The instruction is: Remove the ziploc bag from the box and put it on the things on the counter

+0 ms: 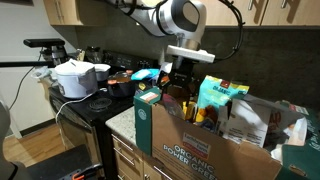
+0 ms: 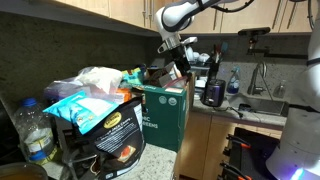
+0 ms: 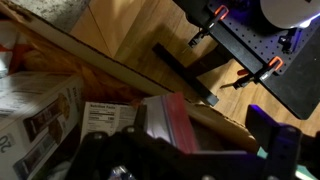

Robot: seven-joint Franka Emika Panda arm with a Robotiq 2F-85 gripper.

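The gripper grabs the ziploc bag by its pinkish top strip point(image 3: 181, 122) next, so the bag's body hangs free to leave the box and settle on the things.
The box point(image 1: 200, 148) stands on the counter point(image 1: 121, 122), flaps up; its green panel shows in an exterior view point(image 2: 163, 112). My gripper point(image 1: 183, 72) hangs just over its open top, as also shown in an exterior view point(image 2: 180, 60). In the wrist view the gripper point(image 3: 198, 158) is open, its dark fingers spread. The ziploc bag point(image 3: 168, 125), clear with a pinkish top strip, stands inside the box between the fingers, nearer the left one. The heap of things point(image 1: 250, 115) with a teal packet point(image 1: 220, 95) lies beside the box; it also fills the foreground of an exterior view point(image 2: 95, 110).
A white rice cooker point(image 1: 75, 78) and pots sit on the black stove point(image 1: 95, 105) beyond the box. A printed carton point(image 3: 40, 120) lies inside the box, by the cardboard flap point(image 3: 100, 55). A sink and bottles point(image 2: 232, 82) are further along the counter.
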